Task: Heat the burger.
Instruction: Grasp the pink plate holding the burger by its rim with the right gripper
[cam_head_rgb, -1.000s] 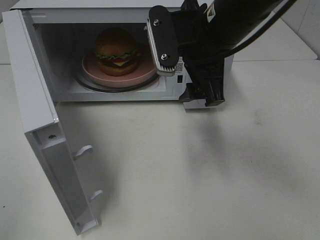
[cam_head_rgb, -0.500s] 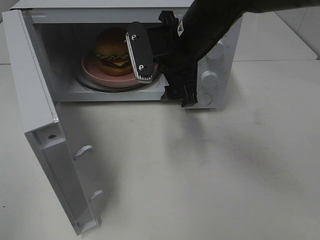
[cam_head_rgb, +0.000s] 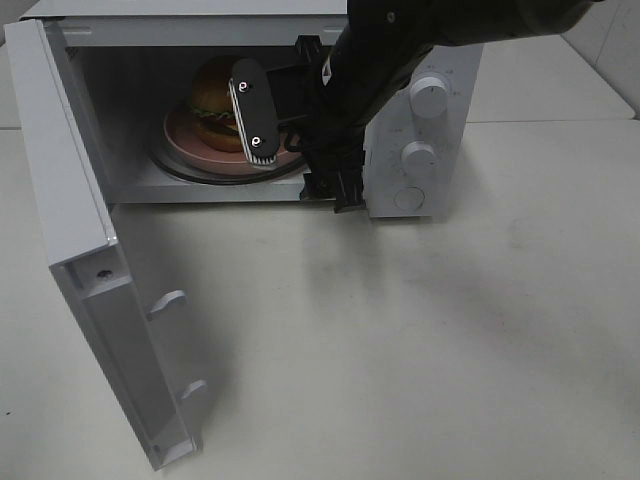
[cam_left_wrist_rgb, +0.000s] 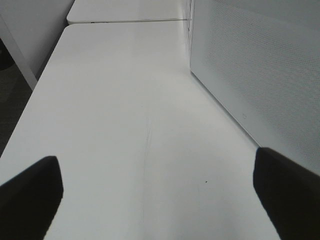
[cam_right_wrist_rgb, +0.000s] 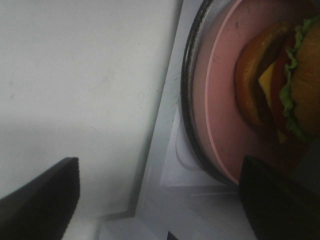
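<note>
The burger sits loose in the middle of the pink plate, so my right gripper will next hold the plate by its outer rim (cam_right_wrist_rgb: 206, 125) to keep it level.
The burger (cam_head_rgb: 212, 88), with its golden-brown bun, green lettuce and red tomato, sits on a round pink plate (cam_head_rgb: 185, 140) on the glass turntable inside the open microwave (cam_head_rgb: 200, 30). My right gripper (cam_head_rgb: 292, 150) is open and turned sideways at the cavity's mouth, just in front and to the right of the burger, partly hiding it. In the right wrist view the burger (cam_right_wrist_rgb: 287, 85) and plate (cam_right_wrist_rgb: 220, 105) lie beyond the open right gripper (cam_right_wrist_rgb: 160, 200), which holds nothing. My left gripper (cam_left_wrist_rgb: 159, 195) is open and empty over bare table beside the microwave door's outer face.
The microwave door (cam_head_rgb: 70, 160) stands swung open at the left, reaching toward the table's front. The control panel with knobs (cam_head_rgb: 430, 95) is to the right of the cavity. The outer face of the open microwave door (cam_left_wrist_rgb: 255, 65) stands close to the left gripper.
My right arm has swung left from in front of the control panel to the cavity's mouth, closer to the burger. The burger, plate and door have not moved.
</note>
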